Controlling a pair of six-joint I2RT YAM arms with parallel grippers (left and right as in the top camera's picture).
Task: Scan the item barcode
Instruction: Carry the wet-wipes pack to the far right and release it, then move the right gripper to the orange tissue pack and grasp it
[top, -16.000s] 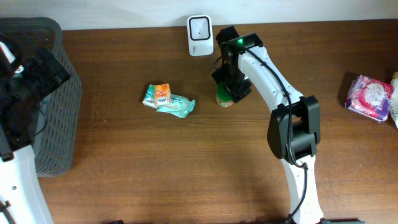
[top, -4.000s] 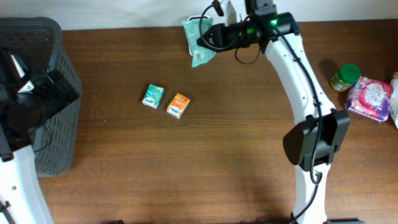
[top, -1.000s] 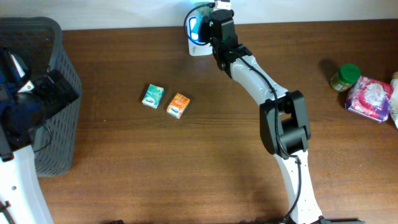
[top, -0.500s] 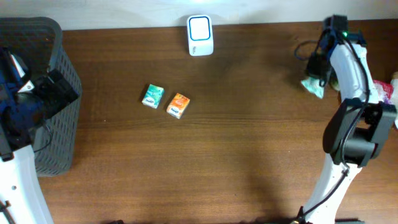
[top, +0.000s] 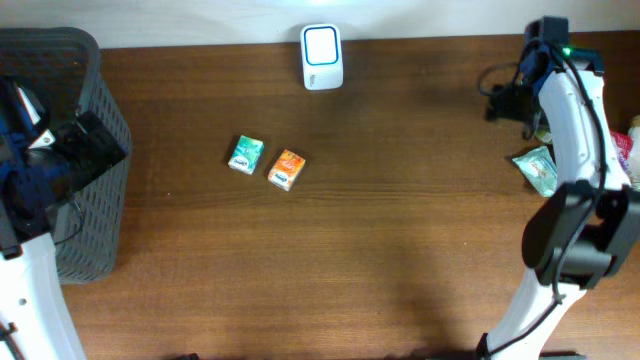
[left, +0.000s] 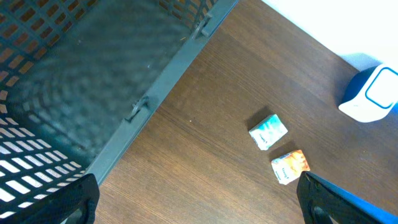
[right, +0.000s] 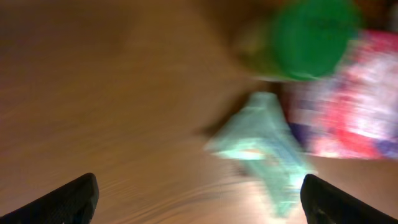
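Observation:
I need to grab the small orange tissue pack (top: 286, 169) by one end with my right gripper, so that its sides stay free to scan.
The white barcode scanner (top: 322, 57) stands at the table's back edge and also shows in the left wrist view (left: 370, 95). A teal pouch (top: 537, 168) lies free on the table at the far right. My right gripper (top: 507, 103) hangs open just above and left of it. In the blurred right wrist view the pouch (right: 267, 149) lies between and beyond the spread fingers of the right gripper (right: 199, 202), which holds nothing. A small teal box (top: 245, 154) and a small orange box (top: 286, 169) lie left of centre. My left gripper (left: 199, 208) is open and empty by the basket.
A dark mesh basket (top: 60, 120) fills the left end of the table under the left arm. A green-lidded jar (right: 308, 37) and a pink package (right: 354, 106) sit right behind the pouch, near the right edge.
My right arm swung from the scanner to the far right with the teal pouch. Its jaws then opened, and the pouch now lies on the table. The left arm has not moved.

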